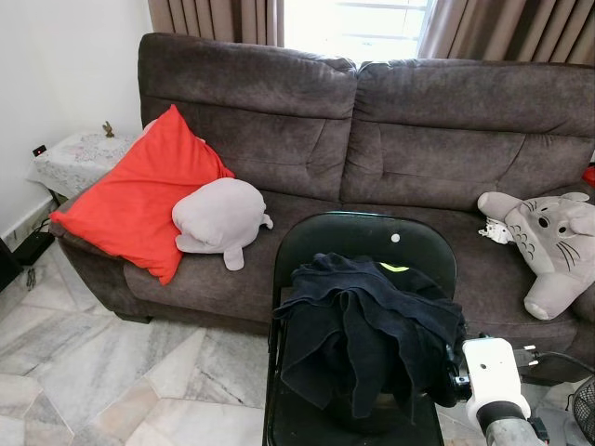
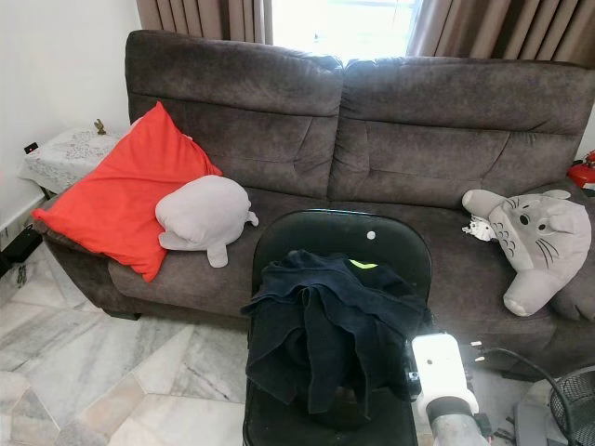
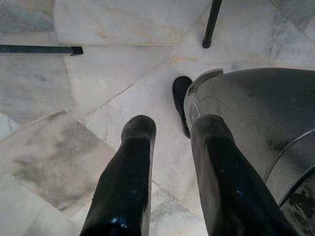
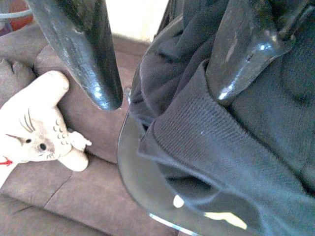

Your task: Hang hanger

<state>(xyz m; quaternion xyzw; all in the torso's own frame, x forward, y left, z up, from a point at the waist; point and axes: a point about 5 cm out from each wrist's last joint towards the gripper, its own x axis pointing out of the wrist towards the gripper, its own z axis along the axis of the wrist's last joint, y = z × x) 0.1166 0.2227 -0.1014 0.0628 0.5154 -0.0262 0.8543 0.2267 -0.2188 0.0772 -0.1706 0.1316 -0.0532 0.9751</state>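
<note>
I should grab the black knitted garment by its ribbed hem (image 4: 197,109) with my right gripper next, because that hem stands up and the other folds lie slack.
A black garment (image 1: 367,330) lies in a heap on the seat of a black folding chair (image 1: 372,237) in front of the sofa. My right arm (image 1: 493,381) reaches in from the lower right, level with the garment's right edge. In the right wrist view my right gripper (image 4: 165,96) is open; one finger (image 4: 236,54) rests against the knitted cloth (image 4: 231,147), the other finger (image 4: 83,54) hangs free beside the chair. My left gripper (image 3: 173,125) hangs open over the marble floor (image 3: 98,98), holding nothing.
A dark brown sofa (image 1: 418,139) spans the back, bearing a red cushion (image 1: 139,200), a grey plush (image 1: 218,218) and a grey plush toy (image 1: 548,246) at the right. A side table (image 1: 79,153) stands at far left. Chair legs (image 3: 211,24) stand on the floor.
</note>
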